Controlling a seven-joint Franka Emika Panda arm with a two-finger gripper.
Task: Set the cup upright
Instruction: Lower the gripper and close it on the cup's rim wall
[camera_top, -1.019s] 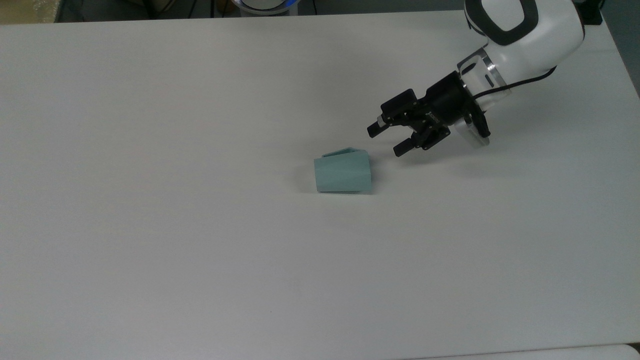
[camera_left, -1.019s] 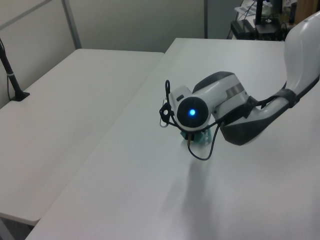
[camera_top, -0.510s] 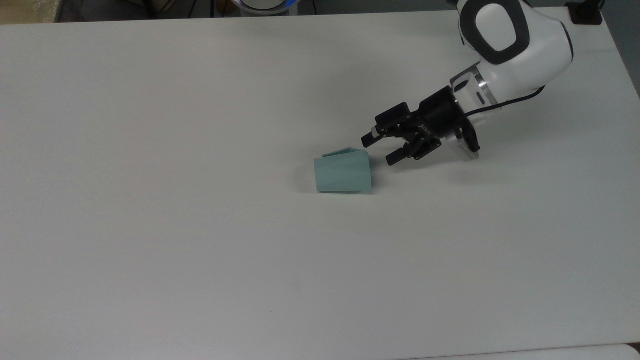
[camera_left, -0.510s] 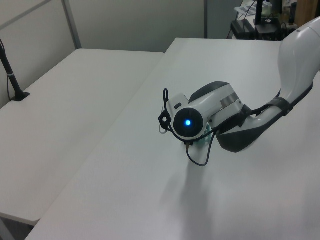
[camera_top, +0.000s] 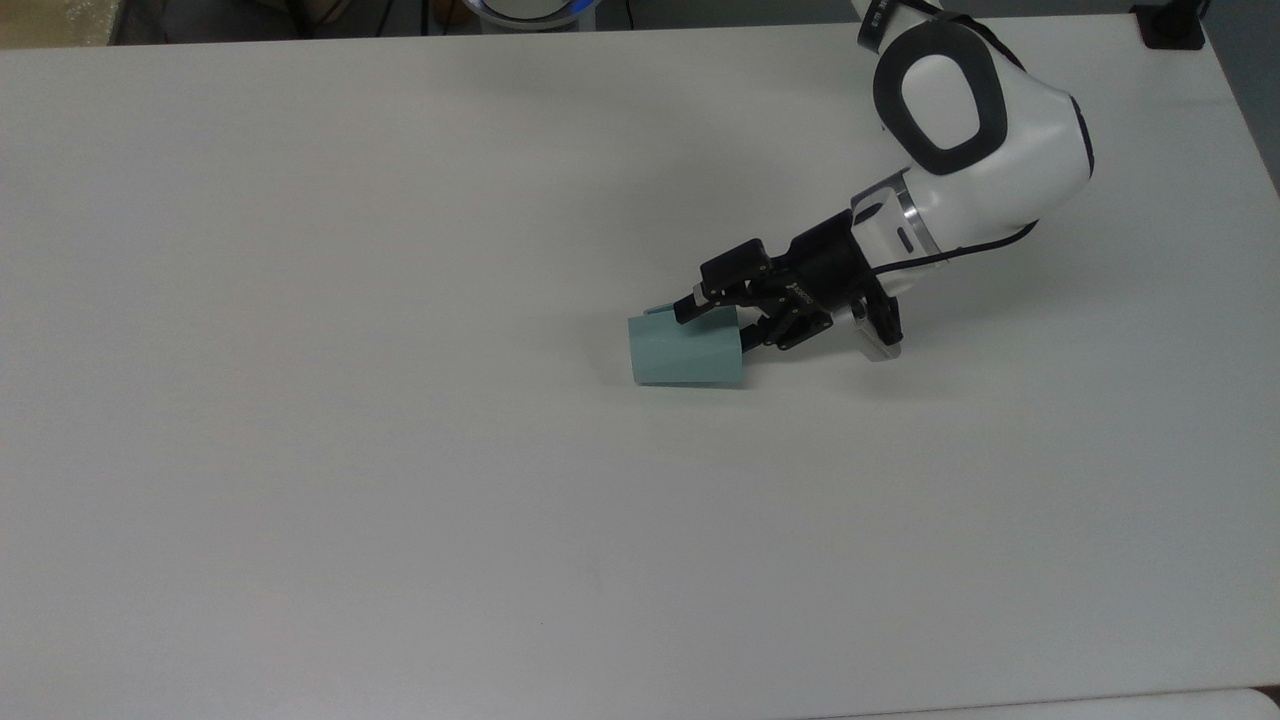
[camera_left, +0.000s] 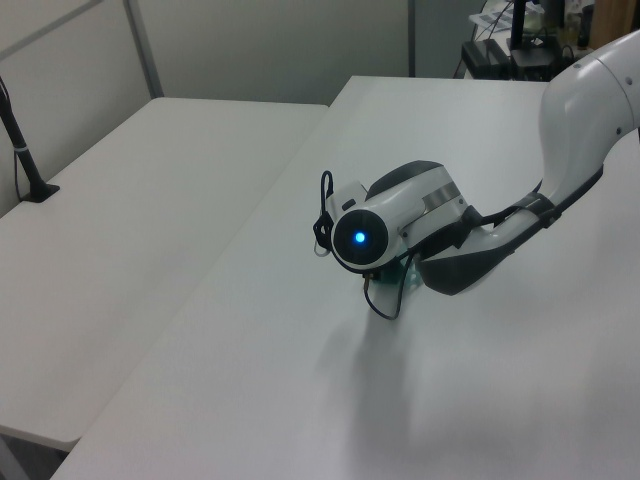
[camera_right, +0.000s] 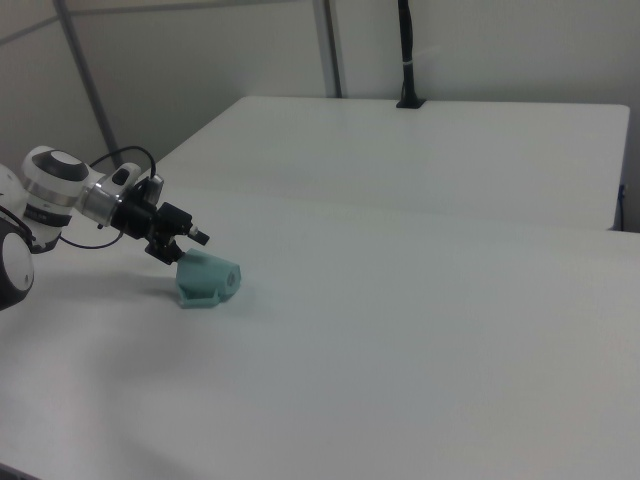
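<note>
My gripper should next set the cup (camera_top: 685, 352) upright by its rim.
The pale teal cup (camera_top: 685, 352) lies on its side on the white table (camera_top: 300, 420), its wider end toward the top view's right. My gripper (camera_top: 720, 324) is open at that wide end. One black finger (camera_top: 692, 305) lies over the cup's upper wall near the handle, the other finger (camera_top: 752, 338) sits at the rim. I cannot tell whether either touches the cup. In the right view the gripper (camera_right: 186, 248) hangs just above and left of the cup (camera_right: 208, 280). In the left view the wrist hides most of the cup (camera_left: 408, 268).
The white arm (camera_top: 960, 160) reaches in from the top view's upper right, with a black cable at its wrist. A second white table (camera_right: 450, 150) stands beside this one, carrying a black post (camera_right: 406, 60). The table's near edge runs along the top view's bottom.
The arm has moved toward the top view's left and down, bringing the open fingers from clear of the cup to its wide end. The cup has not moved.
</note>
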